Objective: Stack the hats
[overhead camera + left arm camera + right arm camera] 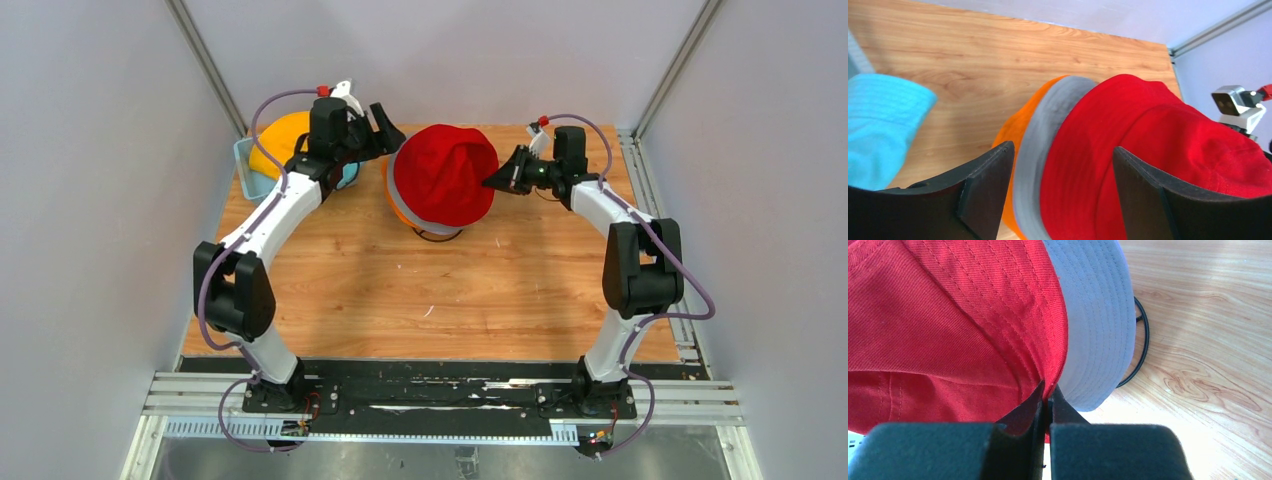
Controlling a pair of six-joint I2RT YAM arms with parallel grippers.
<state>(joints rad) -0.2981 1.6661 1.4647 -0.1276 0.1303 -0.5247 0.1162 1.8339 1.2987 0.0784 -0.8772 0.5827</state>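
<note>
The left gripper needs to stack the red hat evenly over the grey hat, so it should next grab the red hat by its brim (1055, 365), opposite the right gripper.
A red hat (445, 172) lies on top of a stack at the table's back centre, over a grey hat (408, 203) and an orange hat (392, 206). My right gripper (492, 181) is shut on the red hat's brim (1055, 365) at its right side; the grey hat (1098, 325) shows beside it. My left gripper (392, 140) is open at the stack's left, its fingers (988, 175) astride the red hat (1148, 150), grey hat (1043, 145) and orange hat (1015, 130) without gripping. A yellow hat (275, 140) and a teal hat (878, 125) lie at the back left.
A light blue basket (248, 170) at the back left holds the yellow and teal hats. A black wire stand (1140, 340) shows under the stack; its base ring (437, 236) sits on the wooden table (430, 290). Grey walls enclose the table.
</note>
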